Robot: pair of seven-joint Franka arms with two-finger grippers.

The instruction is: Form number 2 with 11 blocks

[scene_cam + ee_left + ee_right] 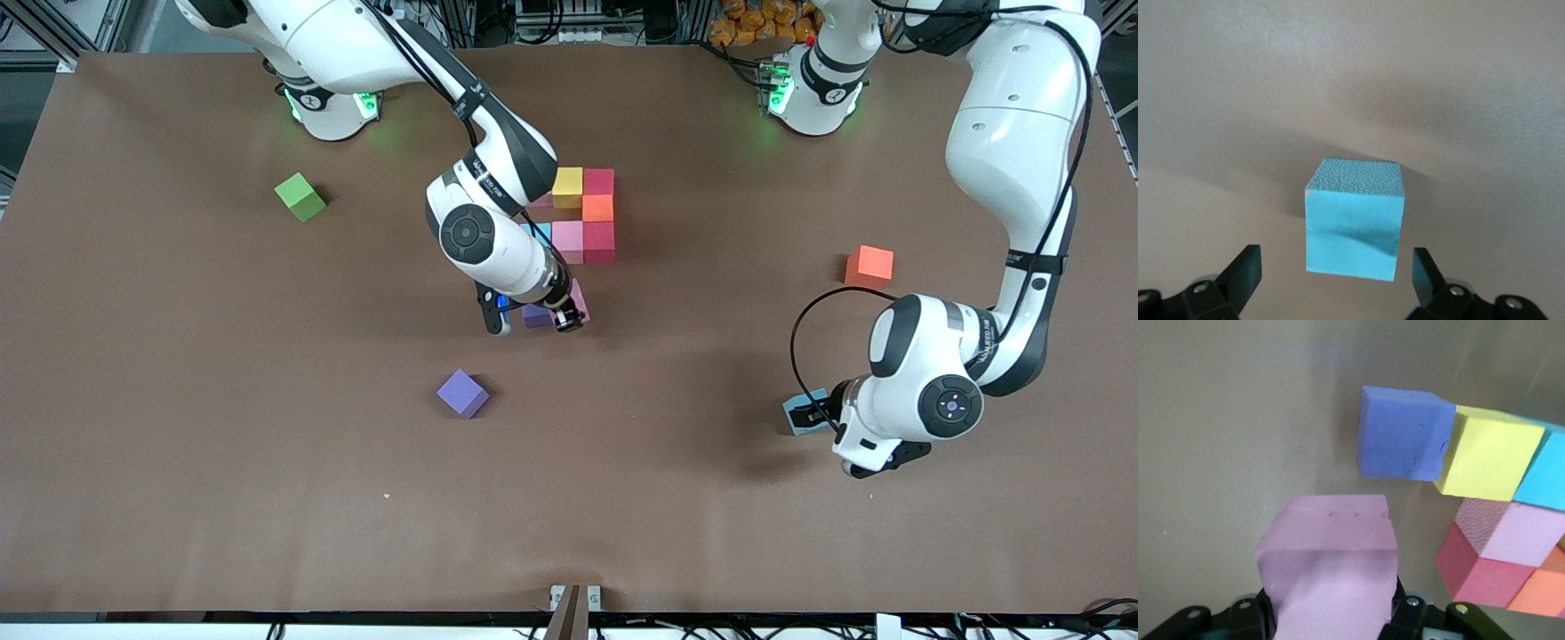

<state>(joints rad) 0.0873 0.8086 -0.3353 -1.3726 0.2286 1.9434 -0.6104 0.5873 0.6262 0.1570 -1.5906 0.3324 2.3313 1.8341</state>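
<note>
Table shows between my left gripper's fingers and the light blue block [797,402] [1353,227], so it is too early to close. The left gripper should move down about 3 cm first, then close on the block.
Part of the number 2 lies mid-table: a yellow block [567,187], red block [598,182], orange block [597,207], pink block [567,240], a second red block [598,242] and a light blue block [538,233] half hidden by the right arm. A purple block [536,314] [1405,433] ends a column next to a yellow block [1488,457]. My right gripper [569,318] [1328,607] is shut on a pink block [580,300] [1328,567], low beside the purple one. My left gripper [813,413] [1335,259] is open astride a loose light blue block [798,411] [1355,220].
A loose purple block [462,393] lies nearer the front camera than the figure. An orange block [869,266] sits toward the left arm's end. A green cube [300,196] lies toward the right arm's end, near that arm's base.
</note>
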